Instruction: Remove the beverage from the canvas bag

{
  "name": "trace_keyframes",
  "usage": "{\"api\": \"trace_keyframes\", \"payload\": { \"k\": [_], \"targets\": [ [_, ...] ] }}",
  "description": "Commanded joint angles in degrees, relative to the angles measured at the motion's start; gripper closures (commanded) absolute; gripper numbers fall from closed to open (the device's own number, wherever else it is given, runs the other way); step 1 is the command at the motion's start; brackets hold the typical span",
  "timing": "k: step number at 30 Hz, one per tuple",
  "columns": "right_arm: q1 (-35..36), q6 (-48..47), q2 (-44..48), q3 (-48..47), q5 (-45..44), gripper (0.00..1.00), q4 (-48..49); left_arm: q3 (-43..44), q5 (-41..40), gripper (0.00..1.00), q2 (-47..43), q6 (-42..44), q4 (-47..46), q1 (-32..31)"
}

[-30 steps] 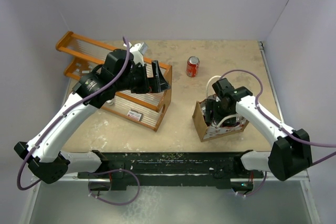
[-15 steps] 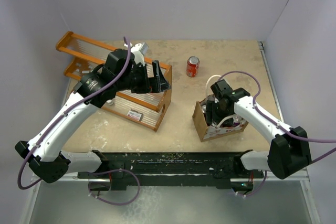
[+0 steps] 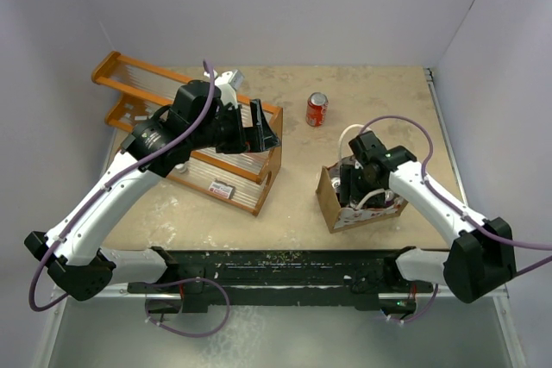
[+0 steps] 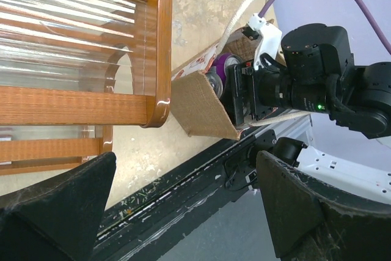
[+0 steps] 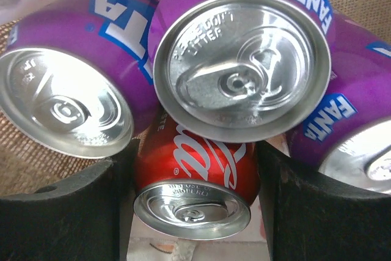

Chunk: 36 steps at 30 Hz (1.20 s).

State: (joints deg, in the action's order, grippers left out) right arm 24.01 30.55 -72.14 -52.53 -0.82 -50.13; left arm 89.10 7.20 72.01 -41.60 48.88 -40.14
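Note:
The fingers of my right gripper hold both sides of the red can, and the can's lid is free. The can would come up if I lifted my right gripper now.
The canvas bag (image 3: 330, 202) stands on the table at the right, brown-sided with white loop handles; it also shows in the left wrist view (image 4: 201, 111). Inside it lie three purple Fanta cans (image 5: 241, 59) and, beneath them, a red Coca-Cola can (image 5: 201, 157), the beverage. My right gripper (image 5: 192, 172) reaches down into the bag (image 3: 352, 185), and its dark fingers (image 5: 91, 206) press both sides of the red can. My left gripper (image 3: 261, 127) hangs open in the air over the wooden rack, holding nothing (image 4: 186, 169).
A wooden rack with clear slats (image 3: 198, 140) fills the left half of the table. A second red can (image 3: 317, 109) stands upright behind the bag toward the back. White walls close in at the rear and right, and a black rail (image 3: 276, 260) runs along the near edge.
My right gripper settled slightly inside the bag and its fingers closed in onto the red can. The left arm has not moved.

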Motion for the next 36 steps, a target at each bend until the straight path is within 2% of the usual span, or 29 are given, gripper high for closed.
{"api": "trace_keyframes", "payload": {
  "k": [1,6,10,23,26,36],
  "targets": [
    [0.3,1.5,3.0,-4.6,0.3,0.72,-0.6,1.4,1.0,0.01,-0.6,-1.5,-2.8,0.3],
    [0.3,1.4,3.5,-8.4,-1.1,0.84,-1.9,2.2,1.4,0.01,-0.6,-1.2,-2.1,0.3],
    [0.3,0.8,3.1,-10.0,-0.7,1.0,-2.4,2.2,0.7,0.01,-1.7,-1.0,-1.1,0.3],
    [0.3,-5.0,0.9,-16.3,-1.5,1.0,-6.0,4.0,-1.8,0.01,-3.6,-0.8,1.6,0.3],
    [0.3,-5.1,1.5,-17.3,1.2,1.0,-8.1,3.7,-1.6,0.01,-4.0,-1.2,1.5,0.3],
    [0.3,-3.2,7.4,-18.8,-3.3,1.0,-11.1,2.3,-1.5,0.01,-5.3,-2.3,1.7,0.3]
  ]
}}
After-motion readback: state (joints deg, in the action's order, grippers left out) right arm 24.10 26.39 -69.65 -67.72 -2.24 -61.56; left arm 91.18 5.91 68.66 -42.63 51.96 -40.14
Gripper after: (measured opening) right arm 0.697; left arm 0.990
